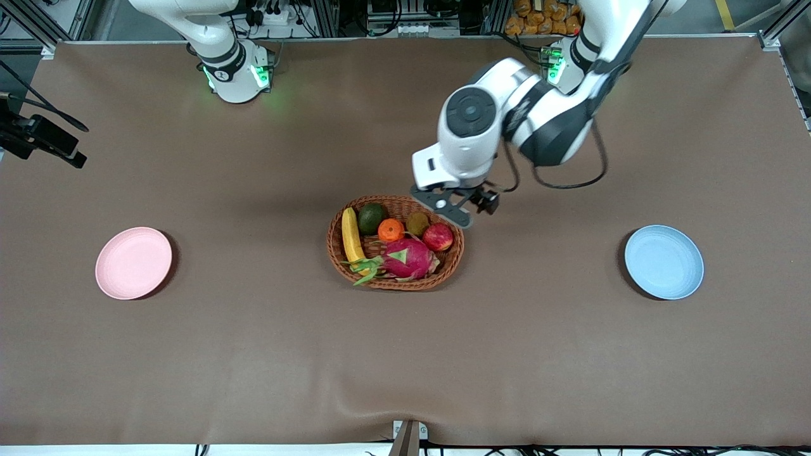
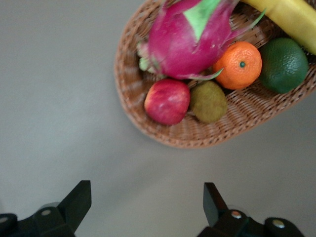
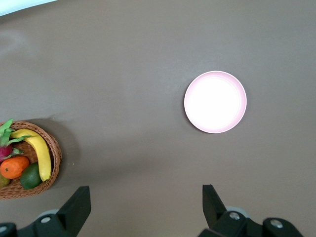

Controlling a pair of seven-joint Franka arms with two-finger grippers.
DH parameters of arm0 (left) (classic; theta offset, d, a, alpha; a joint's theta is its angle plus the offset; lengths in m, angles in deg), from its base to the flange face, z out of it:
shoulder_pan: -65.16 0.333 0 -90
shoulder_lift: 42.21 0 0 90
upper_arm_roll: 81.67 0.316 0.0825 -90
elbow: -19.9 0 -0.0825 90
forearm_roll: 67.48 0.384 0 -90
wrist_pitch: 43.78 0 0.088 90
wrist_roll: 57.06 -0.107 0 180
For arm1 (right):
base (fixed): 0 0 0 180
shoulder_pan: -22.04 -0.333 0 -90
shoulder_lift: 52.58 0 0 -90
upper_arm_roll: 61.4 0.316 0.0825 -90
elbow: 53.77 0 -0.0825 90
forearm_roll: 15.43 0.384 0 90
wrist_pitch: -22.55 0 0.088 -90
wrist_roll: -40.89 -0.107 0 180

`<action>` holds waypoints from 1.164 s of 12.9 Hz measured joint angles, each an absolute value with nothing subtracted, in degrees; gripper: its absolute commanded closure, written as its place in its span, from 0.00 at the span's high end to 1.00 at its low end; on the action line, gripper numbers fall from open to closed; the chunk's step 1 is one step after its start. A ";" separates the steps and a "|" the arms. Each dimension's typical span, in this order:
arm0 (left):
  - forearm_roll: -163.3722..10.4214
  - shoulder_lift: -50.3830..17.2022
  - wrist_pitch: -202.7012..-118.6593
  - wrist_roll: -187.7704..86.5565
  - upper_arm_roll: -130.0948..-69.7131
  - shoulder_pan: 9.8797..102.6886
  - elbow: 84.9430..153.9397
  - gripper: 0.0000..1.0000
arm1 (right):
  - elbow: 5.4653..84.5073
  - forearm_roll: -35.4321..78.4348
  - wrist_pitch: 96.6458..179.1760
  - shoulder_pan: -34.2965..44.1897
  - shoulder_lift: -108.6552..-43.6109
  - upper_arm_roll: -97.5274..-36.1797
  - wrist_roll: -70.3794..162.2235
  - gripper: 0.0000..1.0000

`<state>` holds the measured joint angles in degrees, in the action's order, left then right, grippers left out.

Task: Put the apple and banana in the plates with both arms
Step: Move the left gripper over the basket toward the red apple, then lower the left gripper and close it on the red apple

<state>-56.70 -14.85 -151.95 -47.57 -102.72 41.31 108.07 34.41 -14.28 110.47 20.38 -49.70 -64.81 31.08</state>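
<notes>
I should grab the red apple (image 1: pixel 438 237) by its round sides with my left gripper next, so that I can put the apple on the blue plate (image 1: pixel 664 261).
The red apple (image 1: pixel 438 237) and the yellow banana (image 1: pixel 350 235) lie in a brown wicker basket (image 1: pixel 405 285) at mid-table. The pink plate (image 1: pixel 133 262) sits toward the right arm's end and the blue plate (image 1: pixel 664 261) toward the left arm's end; both are bare. My left gripper (image 1: pixel 457 212) is open and empty, over the basket's rim beside the apple (image 2: pixel 167 101); its own view shows it (image 2: pixel 147 197) above bare cloth. My right gripper (image 3: pixel 146 197) is open and empty, high over the table, with the pink plate (image 3: pixel 215 101) and banana (image 3: pixel 39 150) below it. It is at the left edge of the front view.
The basket also holds a magenta dragon fruit (image 1: pixel 407 257), an orange (image 1: pixel 391 229), a dark green fruit (image 1: pixel 372 218) and a brown fruit (image 1: pixel 417 223). A black device (image 1: pixel 38 136) juts over the table edge at the right arm's end.
</notes>
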 measured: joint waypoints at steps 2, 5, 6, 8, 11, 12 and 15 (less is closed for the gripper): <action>-54.48 -10.97 -156.12 -50.19 -102.70 40.84 108.04 1.00 | 34.45 -14.28 110.05 20.38 -49.71 -64.81 31.08 1.00; -53.62 -6.46 -161.61 -53.93 -102.41 41.06 107.88 1.00 | 34.46 -14.28 109.96 20.38 -49.71 -64.81 31.08 1.00; -52.70 -5.41 -163.06 -54.53 -102.41 41.06 107.78 1.00 | 34.46 -14.28 109.96 20.38 -49.71 -64.81 31.08 1.00; -51.25 -3.65 -165.45 -55.02 -102.46 40.95 107.59 1.00 | 34.47 -14.28 109.96 20.38 -49.72 -64.81 31.08 1.00; -50.81 -2.25 -166.87 -55.06 -102.52 40.56 107.42 1.00 | 34.51 -14.28 109.83 20.38 -49.72 -64.82 31.08 1.00; -50.75 -1.96 -167.04 -55.08 -102.52 40.47 107.41 1.00 | 34.51 -14.28 109.84 20.38 -49.73 -64.83 31.08 1.00; -50.63 -1.22 -167.13 -55.13 -102.51 40.37 107.40 0.97 | 34.56 -14.28 109.84 20.38 -49.95 -64.83 31.08 1.00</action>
<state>-50.63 -1.22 -167.13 -55.13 -102.51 40.37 107.40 34.56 -14.28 109.84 20.38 -49.95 -64.83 31.08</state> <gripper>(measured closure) 0.004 0.000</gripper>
